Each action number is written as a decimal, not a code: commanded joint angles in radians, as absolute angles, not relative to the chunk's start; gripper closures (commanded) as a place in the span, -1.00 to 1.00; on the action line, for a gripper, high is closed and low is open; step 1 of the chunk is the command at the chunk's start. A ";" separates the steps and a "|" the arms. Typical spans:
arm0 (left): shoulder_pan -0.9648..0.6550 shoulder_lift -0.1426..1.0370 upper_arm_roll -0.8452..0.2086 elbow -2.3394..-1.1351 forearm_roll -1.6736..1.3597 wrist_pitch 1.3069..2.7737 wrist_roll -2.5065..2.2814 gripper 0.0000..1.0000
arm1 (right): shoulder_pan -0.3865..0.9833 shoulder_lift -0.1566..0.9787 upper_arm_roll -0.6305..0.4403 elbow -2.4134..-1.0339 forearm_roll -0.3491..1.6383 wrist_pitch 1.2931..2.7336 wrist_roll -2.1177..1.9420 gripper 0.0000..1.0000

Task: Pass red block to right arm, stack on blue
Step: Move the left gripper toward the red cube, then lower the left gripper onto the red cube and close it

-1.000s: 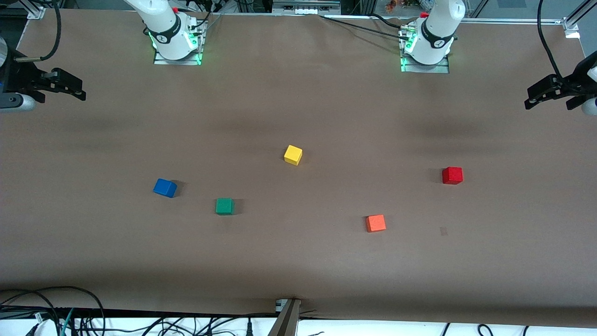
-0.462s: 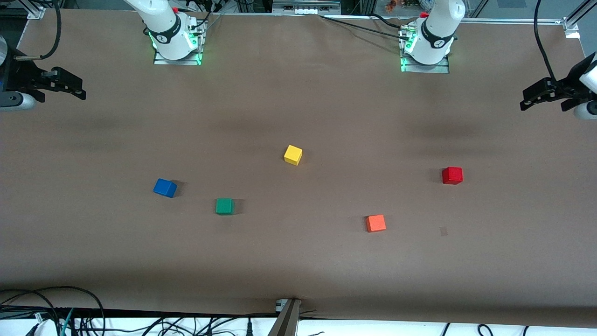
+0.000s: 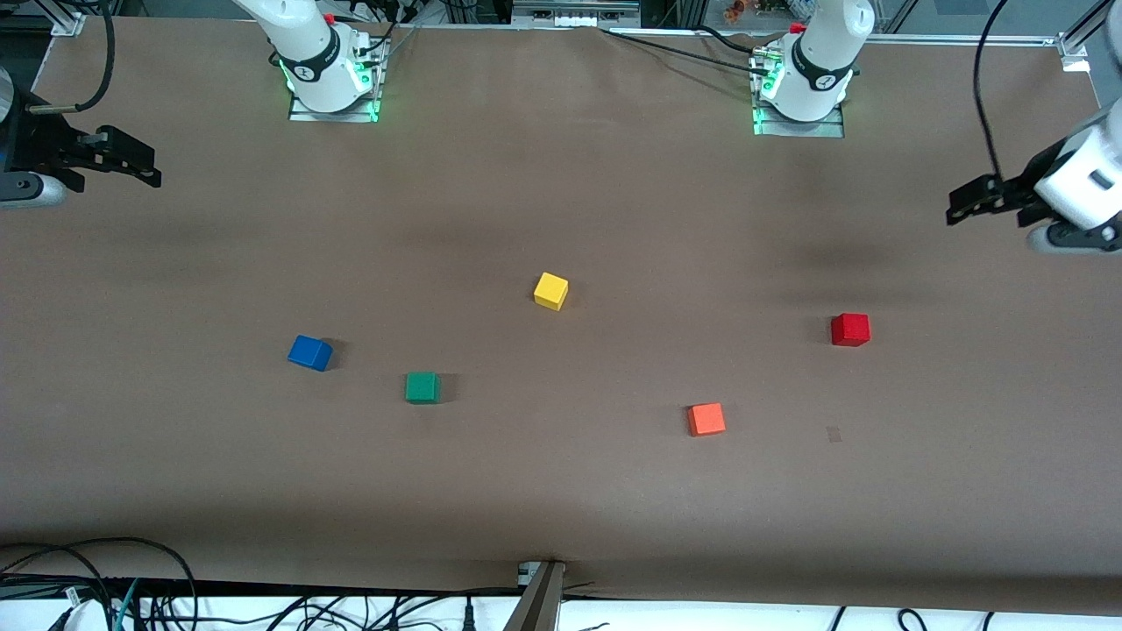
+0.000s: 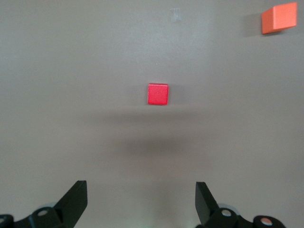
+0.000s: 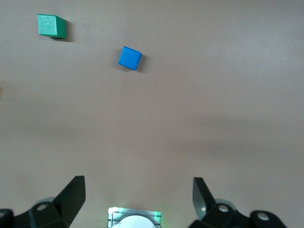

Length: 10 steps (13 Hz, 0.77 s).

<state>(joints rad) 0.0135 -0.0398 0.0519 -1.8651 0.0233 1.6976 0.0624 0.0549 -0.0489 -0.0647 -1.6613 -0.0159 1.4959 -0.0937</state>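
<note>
My left gripper grabs the red block by its opposite sides next. Then I pass it on for stacking on the blue cube.
The red block sits on the brown table toward the left arm's end; it also shows in the left wrist view. The blue cube lies toward the right arm's end and shows in the right wrist view. My left gripper is open and empty, up in the air over the table's edge at the left arm's end. In its wrist view the gripper has wide-apart jaws. My right gripper is open and empty, and the right arm waits over its end of the table; it also shows in its wrist view.
A yellow cube lies mid-table. A green cube lies beside the blue one, nearer the front camera. An orange cube lies nearer the front camera than the red block. Cables hang along the table's front edge.
My left gripper has come down a little, staying over its end of the table. The right arm and all cubes have not moved.
</note>
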 commanded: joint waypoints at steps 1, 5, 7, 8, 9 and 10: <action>0.015 -0.049 0.051 -2.000 0.018 1.842 0.061 -1.00 | 0.054 -0.054 -0.064 -1.655 -0.006 1.491 -0.083 -1.00; 0.008 0.044 0.046 -2.051 0.055 1.939 0.028 -1.00 | 0.054 -0.051 -0.064 -1.655 -0.009 1.497 -0.083 -1.00; 0.006 0.115 0.040 -2.051 0.055 1.979 0.005 -1.00 | 0.055 -0.051 -0.064 -1.655 -0.009 1.497 -0.083 -1.00; 0.006 0.156 0.038 -2.052 0.055 2.011 -0.003 -1.00 | 0.055 -0.051 -0.064 -1.655 -0.009 1.497 -0.083 -1.00; 0.006 0.201 0.038 -2.052 0.055 2.055 -0.012 -1.00 | 0.055 -0.049 -0.064 -1.655 -0.009 1.497 -0.083 -1.00; 0.006 0.243 0.034 -2.052 0.055 2.107 -0.015 -1.00 | 0.054 -0.049 -0.064 -1.655 -0.009 1.497 -0.084 -1.00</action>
